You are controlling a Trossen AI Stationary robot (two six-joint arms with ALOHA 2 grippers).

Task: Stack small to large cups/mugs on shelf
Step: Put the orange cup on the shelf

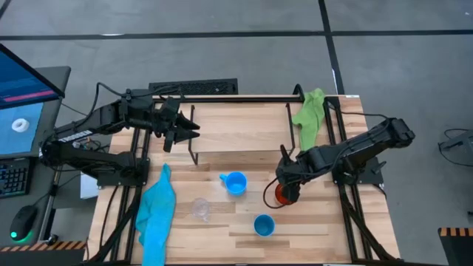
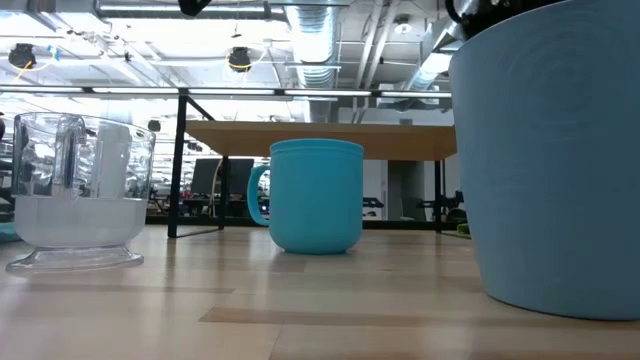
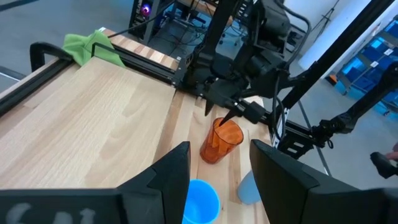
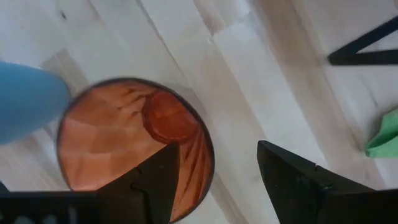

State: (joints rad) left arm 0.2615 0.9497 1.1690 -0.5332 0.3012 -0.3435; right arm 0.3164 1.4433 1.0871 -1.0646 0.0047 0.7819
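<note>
The orange cup needs to go on the shelf, so my right gripper needs to grab it by its rim next.
The orange translucent cup stands on the table in front of the shelf's right end. My right gripper is open over it, one finger inside the cup and the other outside. The light-blue mug, the clear glass cup and the blue handleless cup stand on their bases on the table. The light-wood shelf stands on black wire legs at the far middle. My left gripper is open and empty above the shelf's left end. My right gripper comes at the orange cup from above, slanting from the table's right. Its fingers straddle the cup's wall at the rim, one inside and one outside. I cannot tell whether either finger touches the wall. The cup's base is on the table.
A green cloth hangs over the frame at the shelf's right end. A light-blue cloth lies at the table's near left. Black frame rails run along both table sides. In the low view the blue cup fills the right.
</note>
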